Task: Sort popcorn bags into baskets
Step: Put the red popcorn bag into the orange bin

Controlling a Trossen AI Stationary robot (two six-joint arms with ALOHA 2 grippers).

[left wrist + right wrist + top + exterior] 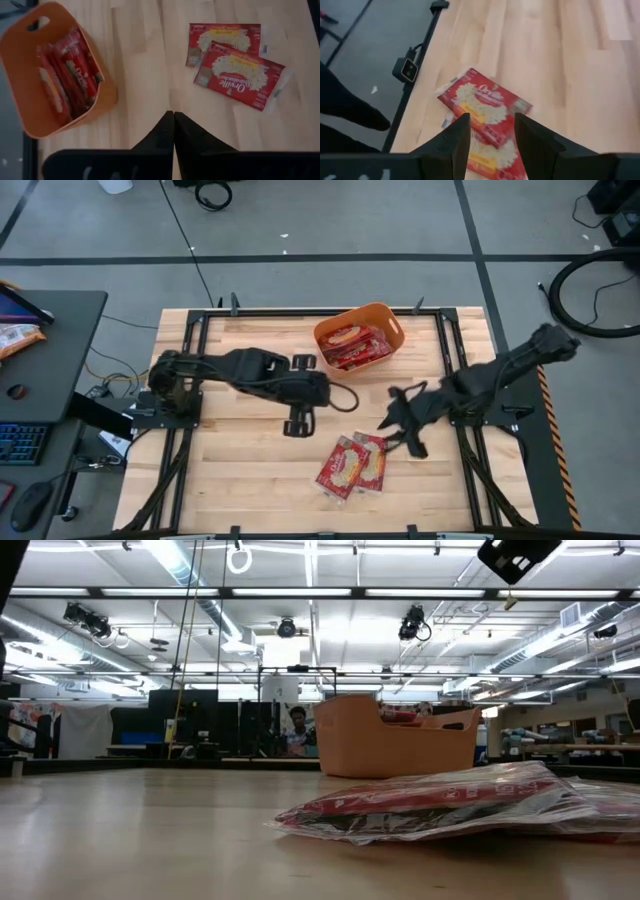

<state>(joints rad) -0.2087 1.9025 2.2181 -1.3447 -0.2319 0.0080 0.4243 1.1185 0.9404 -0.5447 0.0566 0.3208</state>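
The red popcorn bag needs to go into the orange basket (392,325). My right gripper should next pick up the bag by its long yellow-panel edge to sort it there.
Two red popcorn bags (352,465) with yellow picture panels lie overlapping, flat on the table near its near edge; they also show in the low view (470,802), the left wrist view (239,76) and the right wrist view (485,106). The orange basket (392,325) stands near the far edge and holds several more red bags (70,75). My right gripper (490,131) is open and hovers above the two bags, just to their right (402,430). My left gripper (174,122) is shut and hangs over mid-table (298,422) between basket and bags.
Bare wooden tabletop (240,470) lies left of the two bags. Black frame rails (452,360) run along the table's sides. A dark desk with a keyboard (20,442) stands off the left edge. Cables lie on the floor beyond.
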